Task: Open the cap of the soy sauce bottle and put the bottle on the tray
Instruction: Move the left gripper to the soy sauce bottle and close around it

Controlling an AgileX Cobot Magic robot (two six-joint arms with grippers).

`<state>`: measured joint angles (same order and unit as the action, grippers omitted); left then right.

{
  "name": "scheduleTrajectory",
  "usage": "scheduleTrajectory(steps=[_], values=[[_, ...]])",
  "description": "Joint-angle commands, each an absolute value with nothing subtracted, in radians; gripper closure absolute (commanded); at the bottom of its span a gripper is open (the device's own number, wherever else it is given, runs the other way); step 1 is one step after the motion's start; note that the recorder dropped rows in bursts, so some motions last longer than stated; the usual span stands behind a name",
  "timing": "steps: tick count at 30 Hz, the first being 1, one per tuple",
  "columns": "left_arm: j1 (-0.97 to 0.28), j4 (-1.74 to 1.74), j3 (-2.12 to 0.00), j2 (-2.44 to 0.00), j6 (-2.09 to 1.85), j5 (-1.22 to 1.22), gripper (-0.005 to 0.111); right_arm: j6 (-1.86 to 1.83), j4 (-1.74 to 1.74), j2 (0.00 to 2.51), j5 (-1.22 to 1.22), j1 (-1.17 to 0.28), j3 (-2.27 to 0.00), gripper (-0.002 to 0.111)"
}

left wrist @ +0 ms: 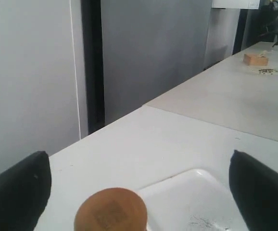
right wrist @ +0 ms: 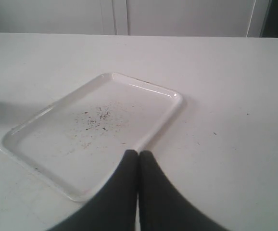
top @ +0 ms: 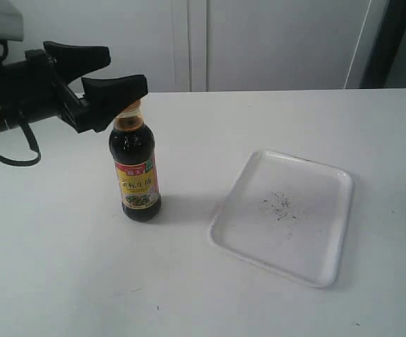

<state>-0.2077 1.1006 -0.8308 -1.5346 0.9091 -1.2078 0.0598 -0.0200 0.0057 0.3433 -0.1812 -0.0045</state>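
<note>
The left gripper grabs the soy sauce bottle by its labeled body [top: 138,181] next, which leaves the cap free to be opened.
The soy sauce bottle [top: 135,172] stands upright on the white table, left of the tray [top: 315,267]. Its copper-orange cap [left wrist: 111,210] is shut and sits low between my left gripper's wide-spread fingers [left wrist: 18,192]. My left gripper [top: 126,70] is open at cap height, one finger just over the cap [top: 131,107], the other behind it. The white tray [right wrist: 18,139] with dark specks lies flat. My right gripper [right wrist: 138,154] is shut with nothing in it, held well away from the tray; it does not show in the exterior view.
A second table with a small wooden block [left wrist: 256,59] stands in the background of the left wrist view. White cabinet doors [top: 259,42] back the table.
</note>
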Motion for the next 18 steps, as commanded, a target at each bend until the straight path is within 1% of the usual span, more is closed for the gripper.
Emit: scheduleTrajectory(steps=[1, 15, 18], values=[[-0.213, 1.108, -0.852, -1.580, 0.890, -1.221, 0.002, 0.065, -0.018, 0.000, 0.342, -0.178, 0.000, 0.108], [-0.213, 1.044, -0.852, -1.806, 0.763, -1.221, 0.002, 0.065, -0.018, 0.000, 0.342, -0.178, 0.000, 0.108], [-0.235, 1.014, -0.852, -1.839, 0.735, -1.221, 0.002, 0.065, -0.018, 0.000, 0.342, -0.178, 0.000, 0.108]])
